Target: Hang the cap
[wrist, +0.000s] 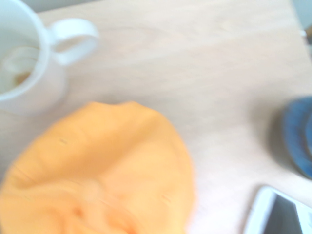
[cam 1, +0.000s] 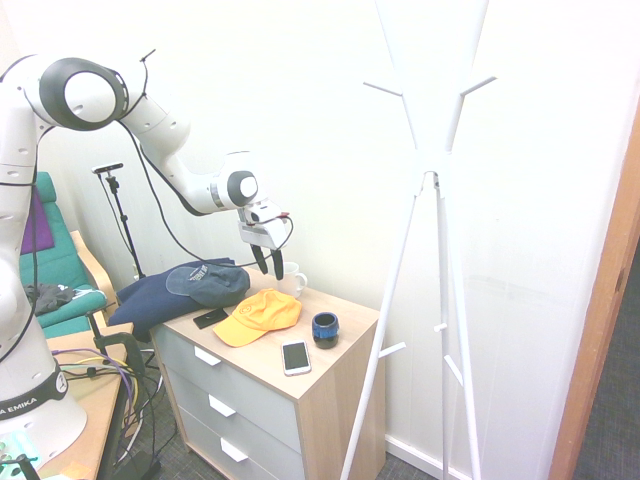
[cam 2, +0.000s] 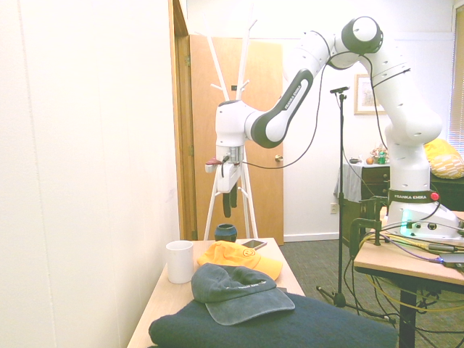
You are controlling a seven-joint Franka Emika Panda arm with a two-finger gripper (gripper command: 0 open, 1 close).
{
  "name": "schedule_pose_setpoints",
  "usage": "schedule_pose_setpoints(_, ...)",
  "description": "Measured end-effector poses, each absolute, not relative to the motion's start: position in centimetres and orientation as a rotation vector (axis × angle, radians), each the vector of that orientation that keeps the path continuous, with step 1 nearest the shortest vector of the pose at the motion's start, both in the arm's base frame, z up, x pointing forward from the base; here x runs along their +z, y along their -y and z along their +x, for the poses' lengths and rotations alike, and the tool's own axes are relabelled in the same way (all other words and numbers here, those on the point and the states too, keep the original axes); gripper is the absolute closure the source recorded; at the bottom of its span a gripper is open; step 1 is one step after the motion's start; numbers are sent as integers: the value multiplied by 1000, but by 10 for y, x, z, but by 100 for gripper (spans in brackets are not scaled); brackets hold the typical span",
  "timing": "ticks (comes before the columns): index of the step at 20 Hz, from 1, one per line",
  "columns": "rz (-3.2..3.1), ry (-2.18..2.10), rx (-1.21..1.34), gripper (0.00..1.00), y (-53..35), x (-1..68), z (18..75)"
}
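My gripper is about to grab the yellow-orange cap by its creased top [cam 2: 223, 251]. The cap's loose cloth bunches up at the top of the cap, while its brim [cam 2: 267, 267] lies low.
The yellow-orange cap [cam 1: 258, 314] lies on the wooden top of the dresser [cam 1: 330, 385], brim towards the front left corner. It also shows in the second exterior view [cam 2: 239, 258] and fills the lower left of the blurred wrist view [wrist: 97, 170]. My gripper [cam 1: 269, 265] hangs open a short way above the cap's back edge, pointing down, with nothing between its fingers. From the other side the gripper [cam 2: 227, 206] stands well above the dresser top. A tall white coat stand [cam 1: 436, 180] with upward pegs rises to the right of the dresser.
A dark navy cap [cam 1: 208, 283] rests on a folded navy garment [cam 2: 290, 330] at the dresser's left end. A white mug [cam 1: 293, 278] stands behind the yellow cap. A small blue cup [cam 1: 325, 328] and a white phone [cam 1: 296, 357] lie to its right.
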State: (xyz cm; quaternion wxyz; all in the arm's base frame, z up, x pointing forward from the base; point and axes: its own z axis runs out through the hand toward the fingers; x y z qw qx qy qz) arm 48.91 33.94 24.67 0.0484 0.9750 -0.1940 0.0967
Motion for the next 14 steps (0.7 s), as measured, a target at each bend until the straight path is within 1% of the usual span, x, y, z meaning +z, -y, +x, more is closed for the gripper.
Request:
schedule_pose_setpoints(3,2982,518,272,0,-366,222,491)
schedule_pose_setpoints(7,2952,478,248,0,-380,196,500)
schedule_pose_setpoints(8,2948,462,242,100,-381,189,502)
schedule_pose_setpoints(14,2938,406,253,100,-395,174,504)
